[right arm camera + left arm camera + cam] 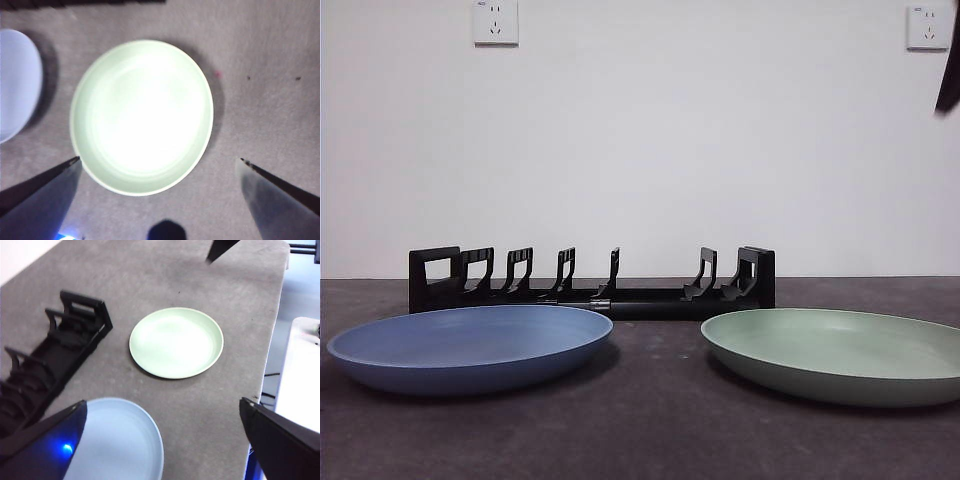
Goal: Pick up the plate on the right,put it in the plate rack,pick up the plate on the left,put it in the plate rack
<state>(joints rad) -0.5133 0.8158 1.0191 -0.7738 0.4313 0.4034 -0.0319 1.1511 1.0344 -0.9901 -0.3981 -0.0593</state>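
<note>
My right gripper will next grab the green plate by its thin raised rim (209, 134), because the plate's broad side is too wide for the fingers.
The green plate (840, 352) lies flat on the right of the dark table, the blue plate (470, 345) on the left. Behind them the black plate rack (590, 280) stands with no plate in its slots. My right gripper (159, 160) hovers open high above the green plate (142, 116), which lies well below its empty jaws, and the blue plate's edge (15, 82) shows beside it. In the front view this arm is only a black tip (948, 75) at the top right corner. My left gripper (162, 404) is open and raised over the blue plate (117, 440), with the green plate (176, 342) and the rack (50, 365) beyond.
A white wall with two sockets (495, 22) stands close behind the rack. The table's side edge (272, 340) runs past the green plate, with a white surface (305, 370) beyond it. Grey tabletop (655, 400) separates the two plates.
</note>
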